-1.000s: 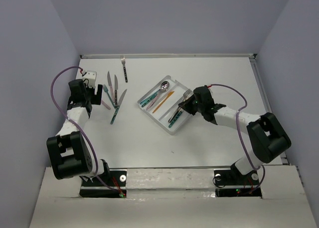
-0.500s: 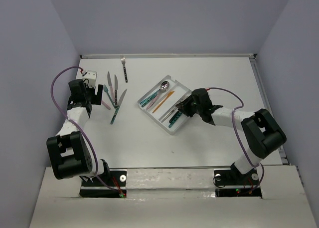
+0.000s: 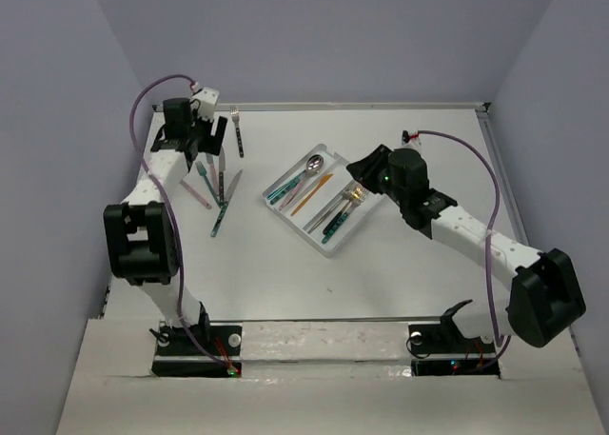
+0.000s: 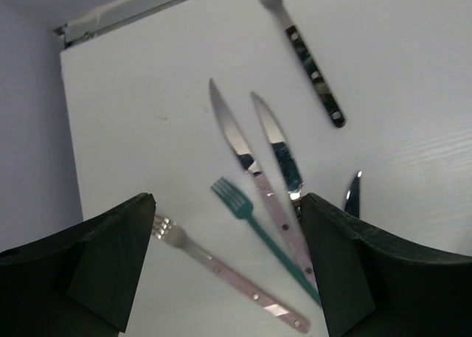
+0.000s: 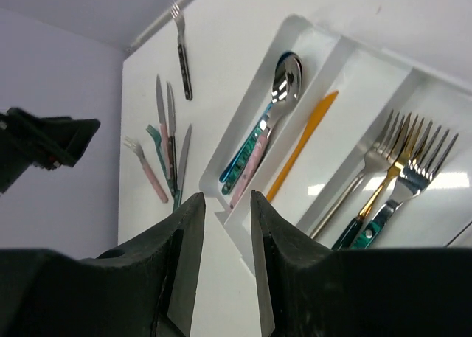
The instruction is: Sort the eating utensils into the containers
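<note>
Next, my left gripper picks up the black-handled fork by its handle, so its tines stay free to lie among the sorted forks.
The clear white three-compartment tray lies mid-table. It holds spoons, an orange knife and several forks, each kind in its own compartment. Loose utensils lie at the back left: a black-handled fork, three knives, a teal fork and a pink-handled fork. My left gripper is open and empty above them, and two of the forks lie below between its fingers. My right gripper hovers over the tray, empty, with its jaws a little apart.
A teal-handled knife lies nearest the tray among the loose utensils. Grey walls stand close on the left, back and right. The left gripper also shows at the left edge of the right wrist view.
The left arm swung from the table's left side to the far back, over the loose utensils. The right gripper rose out of the tray's fork compartment, empty.
</note>
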Motion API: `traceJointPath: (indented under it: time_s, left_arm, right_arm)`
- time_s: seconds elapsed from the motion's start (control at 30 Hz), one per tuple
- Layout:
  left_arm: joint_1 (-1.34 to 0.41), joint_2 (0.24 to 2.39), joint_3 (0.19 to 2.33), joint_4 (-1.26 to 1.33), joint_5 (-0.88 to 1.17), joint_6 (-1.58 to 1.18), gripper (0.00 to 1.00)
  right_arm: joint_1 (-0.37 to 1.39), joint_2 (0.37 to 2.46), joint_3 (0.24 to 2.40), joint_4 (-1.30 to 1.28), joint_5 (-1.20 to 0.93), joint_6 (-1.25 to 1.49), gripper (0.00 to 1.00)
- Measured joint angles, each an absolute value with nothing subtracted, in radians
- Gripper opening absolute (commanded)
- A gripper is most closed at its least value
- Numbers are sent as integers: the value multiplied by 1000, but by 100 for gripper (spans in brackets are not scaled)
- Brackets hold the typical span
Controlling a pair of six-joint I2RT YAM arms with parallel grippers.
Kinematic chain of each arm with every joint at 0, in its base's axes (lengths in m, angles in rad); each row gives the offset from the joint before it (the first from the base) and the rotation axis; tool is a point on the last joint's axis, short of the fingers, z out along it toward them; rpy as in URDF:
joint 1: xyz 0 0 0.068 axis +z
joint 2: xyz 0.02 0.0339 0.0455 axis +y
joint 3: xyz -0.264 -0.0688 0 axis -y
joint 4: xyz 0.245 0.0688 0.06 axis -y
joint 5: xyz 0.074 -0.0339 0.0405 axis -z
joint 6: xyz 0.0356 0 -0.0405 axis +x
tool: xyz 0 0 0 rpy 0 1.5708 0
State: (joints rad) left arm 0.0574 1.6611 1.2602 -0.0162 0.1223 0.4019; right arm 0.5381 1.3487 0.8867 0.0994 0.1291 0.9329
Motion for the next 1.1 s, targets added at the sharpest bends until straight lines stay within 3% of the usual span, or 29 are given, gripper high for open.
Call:
traceJointPath:
  time_s: [0.23, 0.37, 0.57, 0.73, 0.83, 1.1]
  left_arm:
    - [-99, 2061, 1790, -162, 99, 334, 85]
    - [-101, 2335, 2126, -313, 86, 284, 85]
    - [-96, 2605, 2465, -536, 47, 239, 82]
    - [-99, 2790, 2771, -672, 16, 222, 70]
    - [-100, 2820, 2821, -707, -7, 218, 57]
    - [-101, 2835, 2836, -752, 2, 203, 51]
  right_arm:
    - [538, 1299, 914, 35, 192, 769, 37]
    - [538, 1322, 914, -12, 196, 725, 37]
    - [538, 1357, 914, -48, 196, 695, 38]
    - [538, 1364, 914, -60, 198, 680, 38]
    - [538, 1364, 914, -62, 206, 672, 38]
    - [538, 1360, 914, -71, 231, 657, 38]
